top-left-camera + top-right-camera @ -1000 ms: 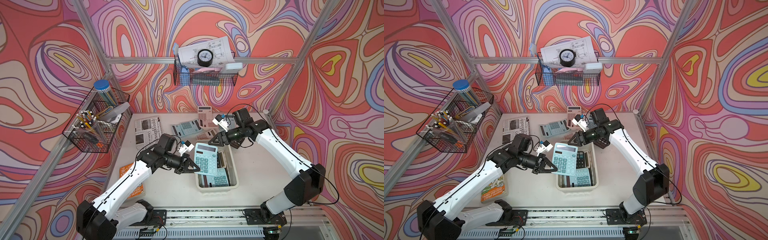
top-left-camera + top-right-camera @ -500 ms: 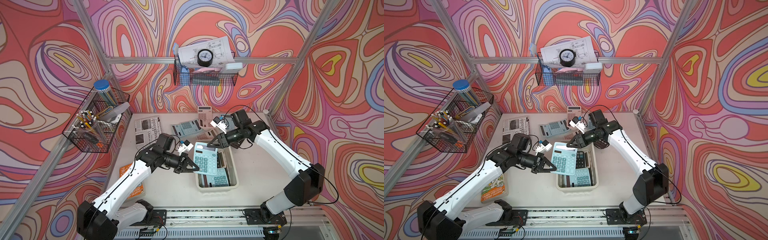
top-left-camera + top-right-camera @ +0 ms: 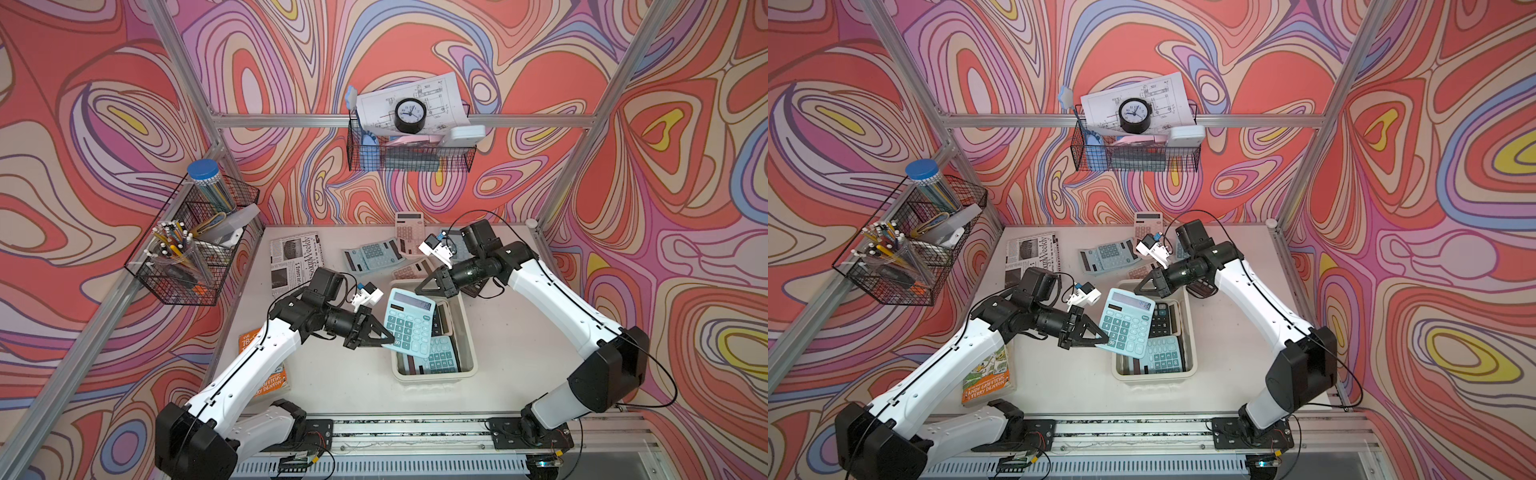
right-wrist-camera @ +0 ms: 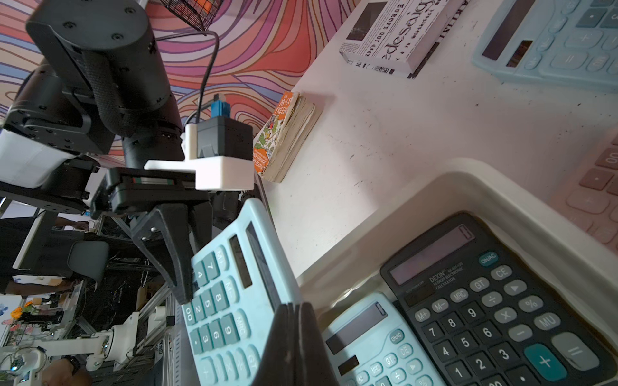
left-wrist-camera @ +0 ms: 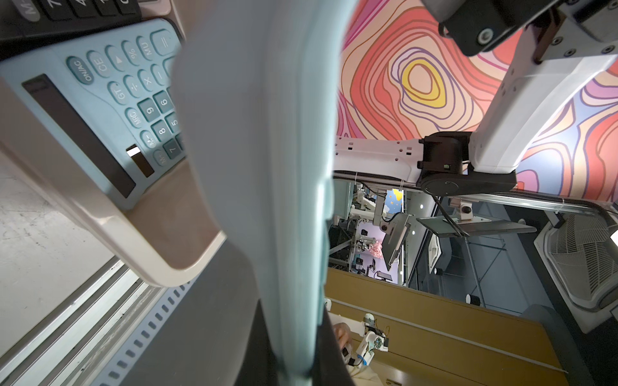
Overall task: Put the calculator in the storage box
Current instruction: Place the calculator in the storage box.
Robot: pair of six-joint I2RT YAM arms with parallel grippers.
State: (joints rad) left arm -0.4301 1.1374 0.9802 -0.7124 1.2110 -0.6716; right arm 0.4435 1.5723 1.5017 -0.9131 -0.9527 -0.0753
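My right gripper needs to open its fingers again, as they are shut beside the raised light blue calculator (image 3: 409, 323). Then it should close on its screen-end edge (image 3: 413, 294).
A light blue calculator (image 3: 409, 328) (image 3: 1127, 324) hangs tilted over the left rim of the cream storage box (image 3: 469, 332) (image 3: 1154, 375). My left gripper (image 3: 388, 338) (image 3: 1104, 340) is shut on the calculator's left edge. In the left wrist view the calculator (image 5: 267, 167) fills the middle, edge-on, between the dark fingers. My right gripper (image 3: 417, 289) (image 4: 297, 334) is shut with nothing between its fingers. Its tip sits by the calculator's (image 4: 227, 300) far edge, above the box's far end. A black calculator (image 4: 485, 300) and a blue one (image 4: 374, 341) lie in the box.
Behind the box, a blue calculator (image 3: 372, 253) and two pink ones (image 3: 409, 232) (image 3: 411, 270) lie on the table. A newspaper-print book (image 3: 295, 257) is at the back left, an orange book (image 3: 270, 374) at the front left. Wire baskets (image 3: 191, 249) (image 3: 409, 153) hang on the walls.
My right gripper has gone from partly open to shut and has come forward to the held calculator's far edge. The left gripper and the calculator have barely moved.
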